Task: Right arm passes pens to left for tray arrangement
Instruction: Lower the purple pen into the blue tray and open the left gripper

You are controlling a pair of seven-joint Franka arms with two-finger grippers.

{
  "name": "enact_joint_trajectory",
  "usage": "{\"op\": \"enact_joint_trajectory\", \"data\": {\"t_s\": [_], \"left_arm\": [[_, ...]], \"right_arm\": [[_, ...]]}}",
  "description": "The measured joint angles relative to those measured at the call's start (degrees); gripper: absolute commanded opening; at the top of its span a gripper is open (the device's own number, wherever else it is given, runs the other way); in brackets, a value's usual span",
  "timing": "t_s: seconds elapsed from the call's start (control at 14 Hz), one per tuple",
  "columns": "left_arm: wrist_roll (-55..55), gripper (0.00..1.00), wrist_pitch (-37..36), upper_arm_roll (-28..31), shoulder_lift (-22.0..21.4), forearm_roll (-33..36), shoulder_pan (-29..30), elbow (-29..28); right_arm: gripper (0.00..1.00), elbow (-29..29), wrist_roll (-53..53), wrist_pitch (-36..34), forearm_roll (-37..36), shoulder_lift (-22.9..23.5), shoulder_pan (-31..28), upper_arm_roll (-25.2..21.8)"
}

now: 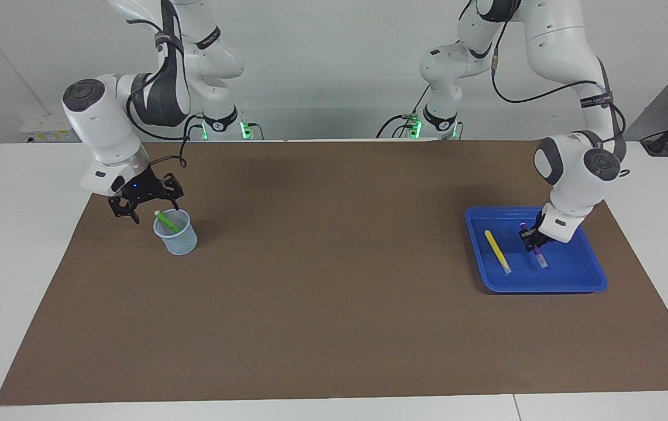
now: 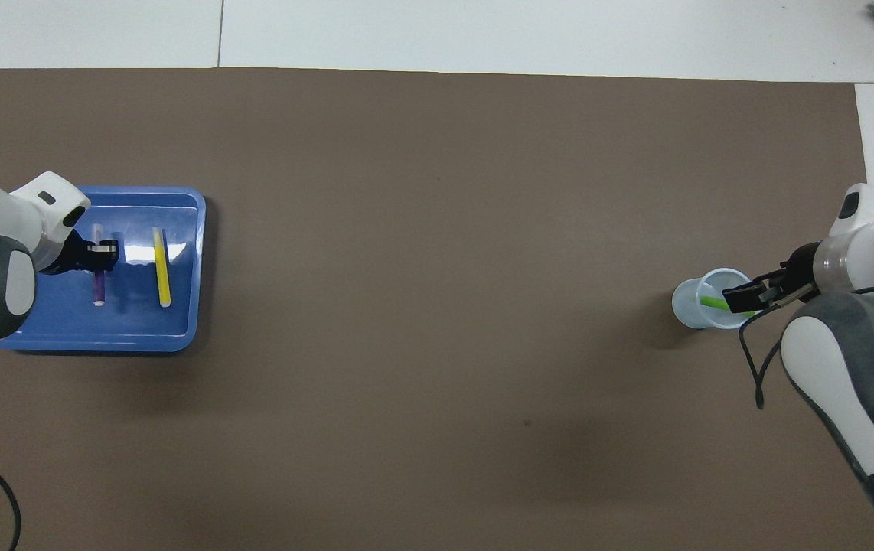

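My right gripper is going to grab the green pen by its upper end [image 2: 742, 311] next, so that it can pass the pen across for the tray [image 2: 100, 341].
The blue tray [image 1: 544, 287] [image 2: 100, 341] lies at the left arm's end of the table. A yellow pen [image 1: 496, 250] [image 2: 162, 268] rests in it. My left gripper [image 1: 532, 241] [image 2: 104, 256] is low inside the tray, shut on the purple pen [image 1: 539, 256] [image 2: 99, 288], which runs parallel to the yellow one. I cannot tell whether the purple pen touches the tray floor. The green pen [image 1: 165, 221] [image 2: 712, 303] leans in a translucent cup [image 1: 177, 240] [image 2: 691, 306]. My right gripper [image 1: 147, 204] [image 2: 747, 295] hangs open just above the cup's rim, by the pen's pale top end.
A brown mat [image 1: 334, 292] covers most of the white table. The cup stands at the right arm's end and the tray at the left arm's end, with bare mat between them.
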Motion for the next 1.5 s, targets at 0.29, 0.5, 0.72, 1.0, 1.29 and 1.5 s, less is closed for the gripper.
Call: {"op": "enact_joint_trajectory", "data": {"t_s": [0.29, 0.5, 0.72, 1.0, 1.29, 1.5], "left_arm": [[0.15, 0.0, 0.59, -0.2, 0.46, 0.07, -0.01, 0.12], [0.19, 1.0, 0.59, -0.2, 0.46, 0.07, -0.01, 0.12], [0.2, 1.0, -2.52, -0.24, 0.41, 0.07, -0.01, 1.62], [0.11, 1.0, -18.15, -0.83, -2.71, -1.02, -0.02, 9.6], [-2.28, 1.0, -29.45, -0.83, -10.34, -7.89, -0.02, 10.23], [-7.2, 1.0, -36.15, -0.91, -14.62, -10.46, -0.41, 10.19]], "right_arm": [[0.97, -1.72, -0.02, 0.96, -1.97, 0.57, 0.0, 0.0], [0.88, -2.46, -0.02, 0.96, -2.36, 0.66, 0.0, 0.0], [0.7, -2.92, -0.03, 0.96, -2.85, 0.69, 0.0, 0.0], [0.46, -3.07, -0.04, 0.96, -2.89, 0.69, 0.0, 0.0], [0.47, -3.15, -0.07, 0.96, -2.9, 0.69, 0.0, 0.0], [0.5, -3.19, -0.4, 0.95, -3.42, 0.69, 0.01, 0.02]]}}
